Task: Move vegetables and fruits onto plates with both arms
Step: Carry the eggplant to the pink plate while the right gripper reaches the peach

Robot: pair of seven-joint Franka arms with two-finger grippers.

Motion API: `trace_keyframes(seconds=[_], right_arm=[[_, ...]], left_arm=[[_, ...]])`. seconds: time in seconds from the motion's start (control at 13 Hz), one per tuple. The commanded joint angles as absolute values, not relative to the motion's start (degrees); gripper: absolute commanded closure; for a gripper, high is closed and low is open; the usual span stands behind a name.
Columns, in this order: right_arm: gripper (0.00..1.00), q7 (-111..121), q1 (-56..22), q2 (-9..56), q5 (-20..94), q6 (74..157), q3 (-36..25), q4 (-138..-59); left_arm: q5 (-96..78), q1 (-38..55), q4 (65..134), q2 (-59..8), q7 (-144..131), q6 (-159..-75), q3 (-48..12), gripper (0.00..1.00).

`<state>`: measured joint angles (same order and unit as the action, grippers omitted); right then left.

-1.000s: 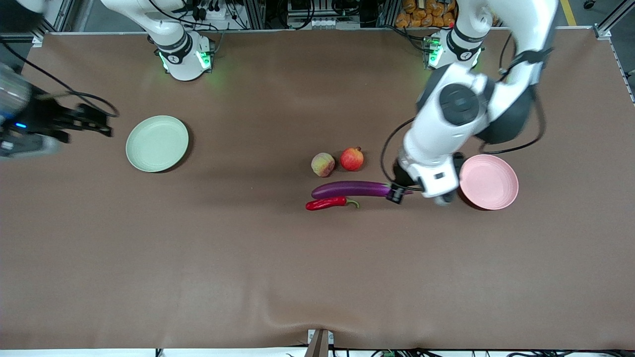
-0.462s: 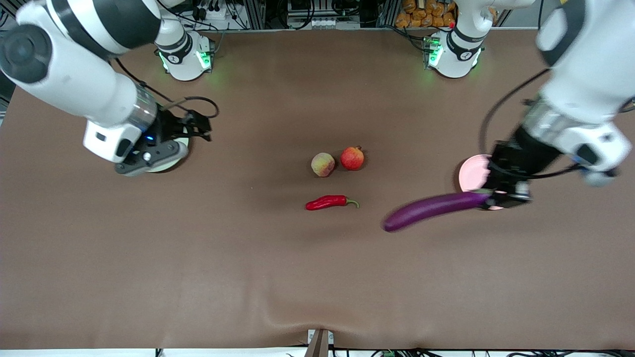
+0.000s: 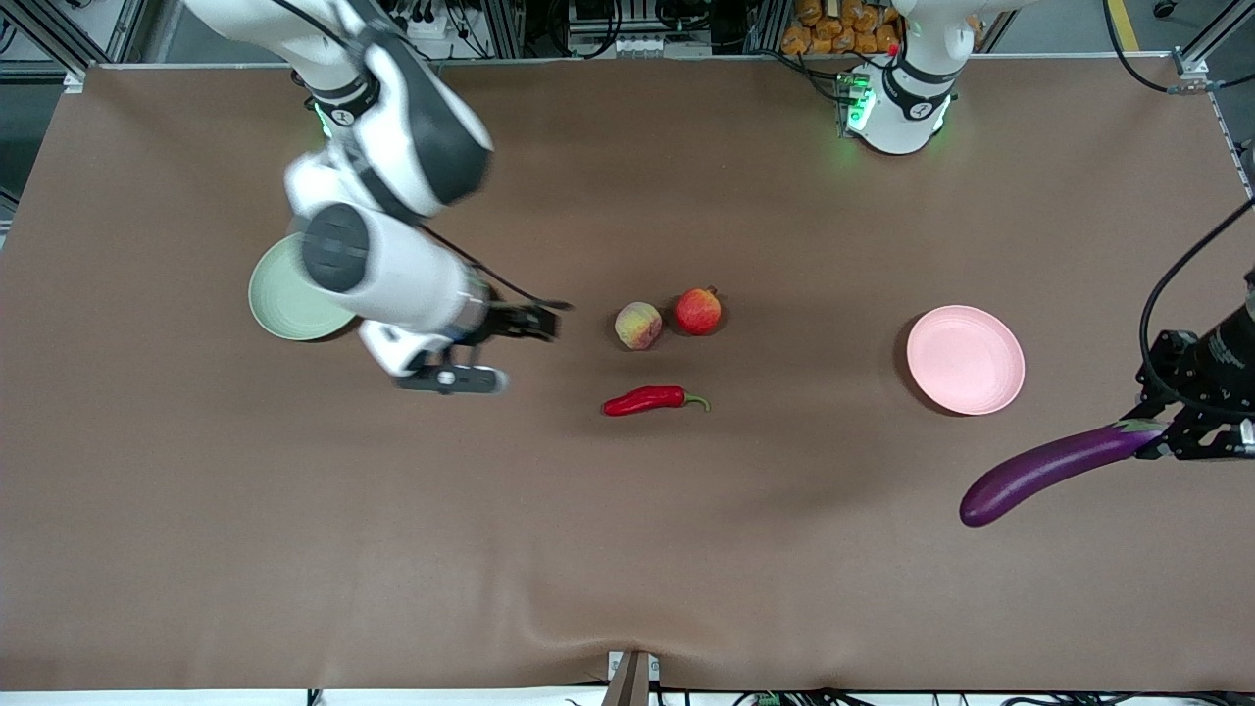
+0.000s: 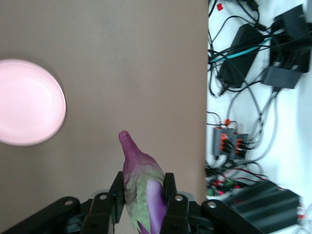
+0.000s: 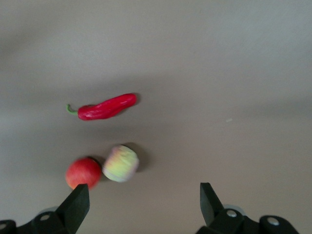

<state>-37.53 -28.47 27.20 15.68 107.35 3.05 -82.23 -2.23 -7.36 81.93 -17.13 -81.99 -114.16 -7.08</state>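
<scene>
The robot's right gripper next needs to grab the peach (image 3: pixel 638 326) by its rounded sides, to bring it to the green plate (image 3: pixel 279 304).
My left gripper (image 3: pixel 1155 441) is shut on the stem end of the purple eggplant (image 3: pixel 1049 466), which hangs tilted over the table at the left arm's end, beside the pink plate (image 3: pixel 966 360). The left wrist view shows the eggplant (image 4: pixel 141 170) clamped between both fingers, with the pink plate (image 4: pixel 27 102) off to the side. My right gripper (image 3: pixel 544 322) is open and holds nothing. It is over bare table between the green plate (image 3: pixel 279 304) and the peach (image 3: pixel 638 326). The red fruit (image 3: pixel 697 312) is close to the peach. The red chili (image 3: pixel 652 400) lies nearer the camera.
The right arm's wrist covers part of the green plate. In the right wrist view the chili (image 5: pixel 105 107), peach (image 5: pixel 121 164) and red fruit (image 5: pixel 83 172) lie ahead of the open gripper (image 5: pixel 143 195). Cables and power boxes (image 4: pixel 253 73) lie off the table's edge.
The left gripper lifted the eggplant from beside the chili and carried it past the pink plate toward the table's end. The right arm swept across the green plate toward the fruits.
</scene>
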Motion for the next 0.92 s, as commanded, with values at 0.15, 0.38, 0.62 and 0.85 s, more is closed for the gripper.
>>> trace_keyframes(seconds=[0.15,0.38,0.62,0.85], right_arm=[[0.00,-59.99,-34.00,36.63,25.21,118.62,2.46,-81.21],[0.00,-64.86,-35.86,38.14,25.49,123.65,2.46,-85.32],[0.00,-64.51,-35.68,38.14,25.05,123.75,2.37,-88.85],[0.00,-64.95,-36.64,38.14,25.14,125.06,2.37,-90.17]], left_arm=[[-2.55,-10.63,92.08,-16.96,-58.94,-109.27,-7.65,1.00],[-2.37,-11.69,100.08,-16.70,-57.83,-109.34,-7.56,1.00],[-2.20,-13.80,108.17,-15.65,-57.31,-115.90,-7.56,1.00],[-1.24,-15.55,114.15,-15.73,-56.52,-121.71,-7.56,1.00]])
